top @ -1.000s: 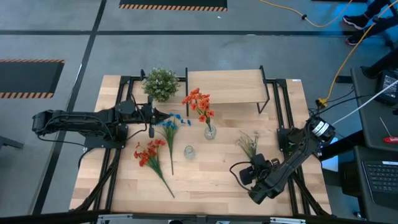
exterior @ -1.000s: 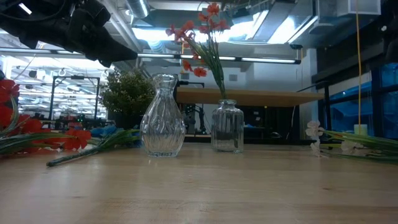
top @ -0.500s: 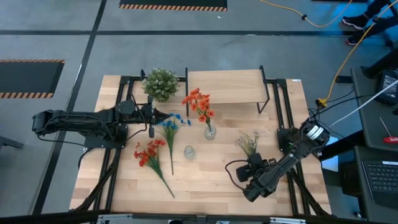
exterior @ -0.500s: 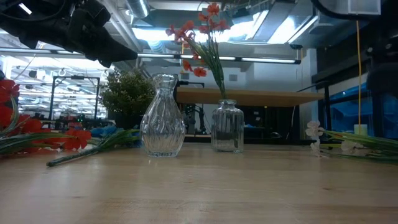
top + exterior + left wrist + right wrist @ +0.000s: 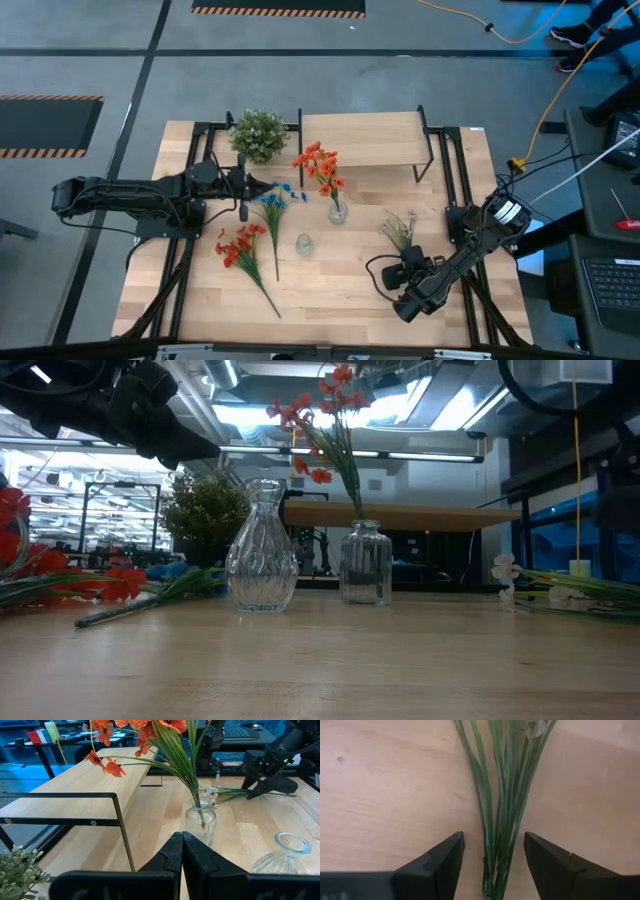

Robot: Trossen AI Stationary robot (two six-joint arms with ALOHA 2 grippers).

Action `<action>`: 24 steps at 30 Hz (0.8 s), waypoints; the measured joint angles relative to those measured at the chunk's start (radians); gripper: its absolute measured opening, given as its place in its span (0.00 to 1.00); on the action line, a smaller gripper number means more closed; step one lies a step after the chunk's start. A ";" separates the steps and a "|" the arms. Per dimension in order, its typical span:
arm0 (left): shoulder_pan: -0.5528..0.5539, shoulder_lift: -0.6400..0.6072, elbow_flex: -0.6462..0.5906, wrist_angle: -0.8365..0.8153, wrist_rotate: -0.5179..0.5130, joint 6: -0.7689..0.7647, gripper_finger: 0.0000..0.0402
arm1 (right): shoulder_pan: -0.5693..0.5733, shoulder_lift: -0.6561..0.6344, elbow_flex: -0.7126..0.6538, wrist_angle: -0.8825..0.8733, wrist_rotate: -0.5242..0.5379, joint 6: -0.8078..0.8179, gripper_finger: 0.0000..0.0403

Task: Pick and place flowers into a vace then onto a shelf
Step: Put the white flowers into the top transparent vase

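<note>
My right gripper's fingers are down close to the table with the lower green stems centred between them, so it is time to close now and catch the spray.
My right gripper (image 5: 402, 258) hovers low over the stem end of the pale white-green spray (image 5: 400, 232), which lies flat on the table. In the right wrist view the gripper (image 5: 492, 837) is open, one finger on each side of the green stems (image 5: 495, 795), apart from them. One red-orange spray (image 5: 320, 166) stands in a small glass vase (image 5: 337, 211). An empty fluted vase (image 5: 304, 244) stands nearby. The blue spray (image 5: 272, 204) and the second red-orange spray (image 5: 240, 248) lie on the table. My left gripper (image 5: 182, 837) is shut, held above the blue spray's head (image 5: 262, 186).
The wooden shelf (image 5: 365, 140) on black legs spans the table's far side, with a bushy potted plant (image 5: 258, 133) at its left end. Bare tabletop (image 5: 330, 290) lies along the near edge. Black frame rails (image 5: 455, 170) run along both sides.
My right arm has shifted a little toward the table's left and far edge, closer over the pale spray's stems. The flowers and vases have stayed where they were.
</note>
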 joint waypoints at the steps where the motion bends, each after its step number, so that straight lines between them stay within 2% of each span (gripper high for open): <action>1: 0.000 0.000 0.000 -0.001 0.000 0.000 0.01 | -0.001 0.000 -0.001 -0.003 0.001 0.000 0.53; 13: 0.000 0.000 0.000 0.000 0.000 0.000 0.01 | -0.002 0.002 0.003 -0.004 0.002 0.006 0.50; 24: 0.000 0.000 0.000 0.000 0.000 0.000 0.01 | -0.004 0.004 0.012 -0.005 -0.032 0.006 0.22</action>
